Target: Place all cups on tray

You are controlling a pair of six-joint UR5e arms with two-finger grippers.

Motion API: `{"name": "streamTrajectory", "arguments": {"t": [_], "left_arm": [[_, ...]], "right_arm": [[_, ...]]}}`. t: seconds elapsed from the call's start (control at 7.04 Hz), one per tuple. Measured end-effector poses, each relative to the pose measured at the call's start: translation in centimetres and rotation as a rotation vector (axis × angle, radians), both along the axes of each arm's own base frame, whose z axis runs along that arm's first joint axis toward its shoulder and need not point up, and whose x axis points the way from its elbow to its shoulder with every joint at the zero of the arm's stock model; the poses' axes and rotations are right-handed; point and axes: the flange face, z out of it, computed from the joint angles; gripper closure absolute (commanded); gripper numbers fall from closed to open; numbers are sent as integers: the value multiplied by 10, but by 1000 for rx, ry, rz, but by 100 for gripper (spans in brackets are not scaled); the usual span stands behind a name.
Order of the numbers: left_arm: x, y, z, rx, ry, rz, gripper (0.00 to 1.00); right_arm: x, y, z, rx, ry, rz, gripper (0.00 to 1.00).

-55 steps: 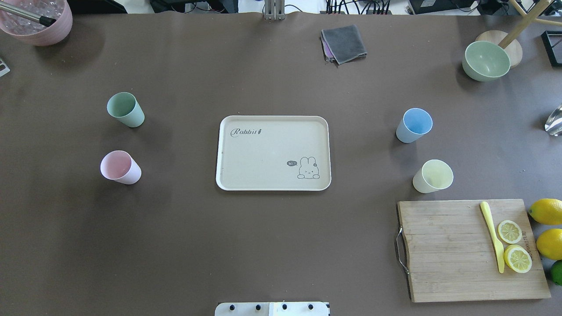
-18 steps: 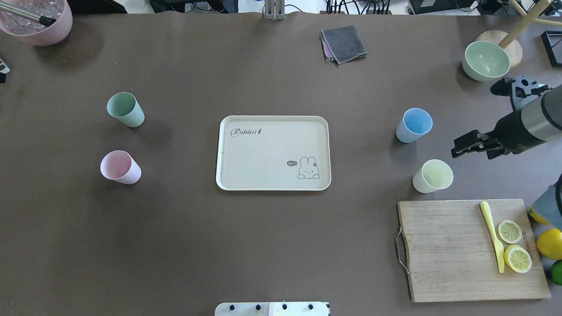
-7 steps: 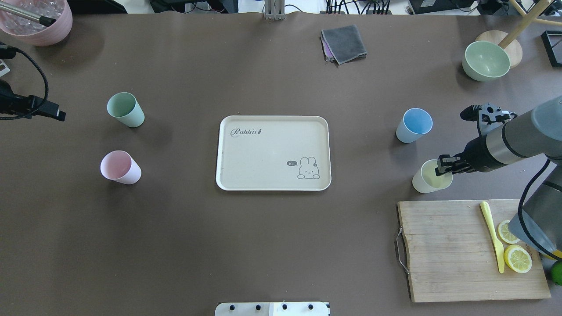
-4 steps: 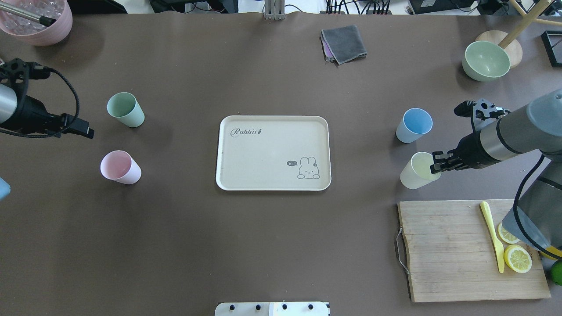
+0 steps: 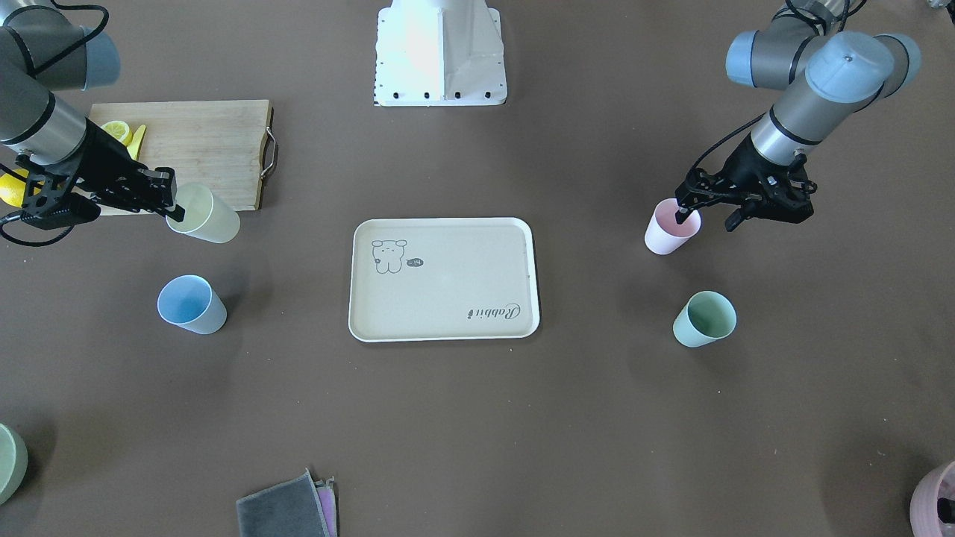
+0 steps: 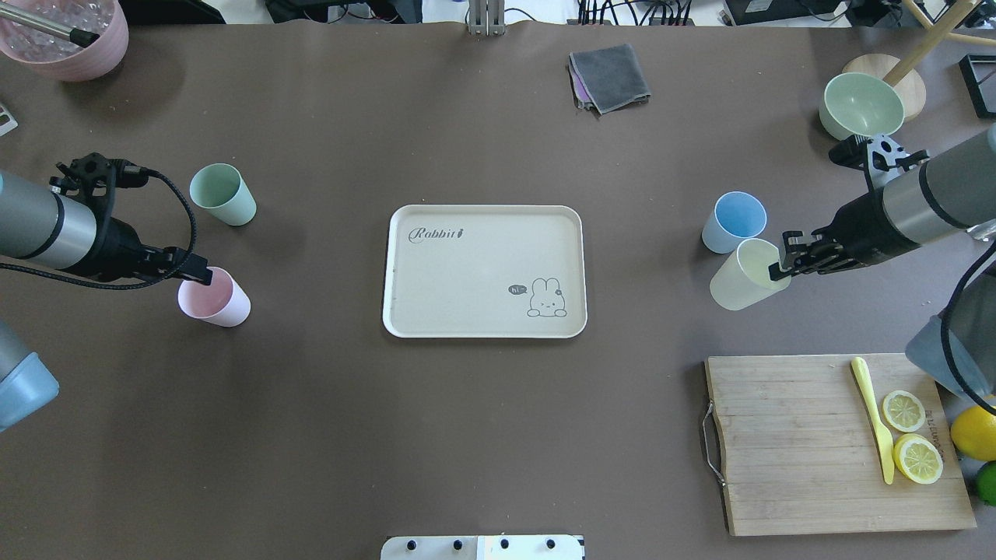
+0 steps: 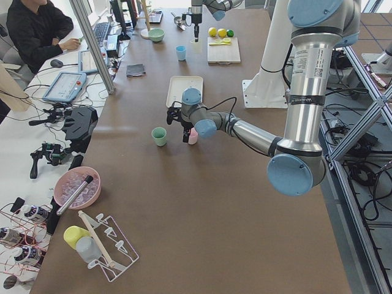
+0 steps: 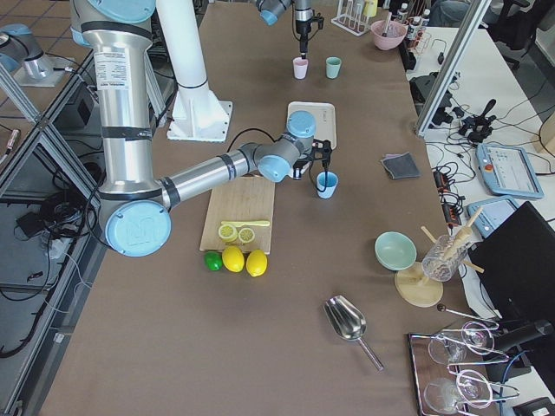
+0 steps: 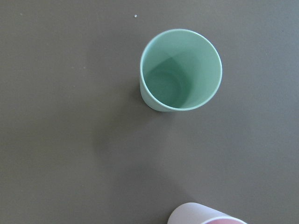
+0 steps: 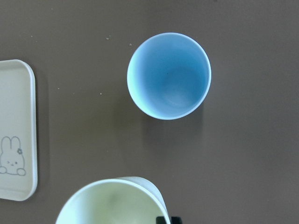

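Next, my left gripper grabs the pink cup by its rim (image 5: 696,227) to set the cup on the tray (image 5: 443,279).
The cream tray (image 6: 467,272) lies mid-table with nothing on it; it also shows in the front view (image 5: 448,298). My right gripper (image 6: 778,270) (image 5: 173,209) is shut on the rim of the yellow cup (image 6: 738,278) (image 5: 207,216) (image 10: 112,205), which hangs tilted beside the light blue cup (image 6: 735,222) (image 5: 190,304) (image 10: 168,77). My left gripper (image 6: 191,274) (image 5: 707,218) is open at the pink cup (image 6: 214,297) (image 5: 671,233) (image 9: 201,217), one finger inside its rim. The mint green cup (image 6: 222,194) (image 5: 703,319) (image 9: 180,70) stands beyond it.
A wooden cutting board (image 6: 794,443) with a yellow knife and lemon slices lies front right, with lemons (image 6: 973,432) beside it. A sage bowl (image 6: 861,107) is back right, a grey cloth (image 6: 609,78) at the back, and a mauve pot (image 6: 66,39) back left.
The right gripper closed on the yellow cup and lifted it a little. The left arm came in from the left and reached the pink cup's rim.
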Motion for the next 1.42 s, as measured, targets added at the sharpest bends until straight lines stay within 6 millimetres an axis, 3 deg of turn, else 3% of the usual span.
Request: {"name": "streamTrajectory", "arguments": {"t": [0.14, 0.28, 0.71, 0.99, 1.42], "left_arm": [[9, 6, 2, -2, -3, 18, 78], [18, 11, 4, 2, -12, 30, 98], [33, 17, 10, 13, -40, 15, 100], [33, 11, -25, -3, 4, -34, 100], [71, -23, -135, -91, 20, -99, 100]], "right_arm": [[4, -13, -28, -19, -11, 2, 100], [4, -20, -55, -25, -15, 4, 100], [-25, -21, -108, -33, -46, 2, 100], [-64, -13, -141, -47, -36, 17, 100], [-147, 14, -171, -30, 38, 25, 100]]}}
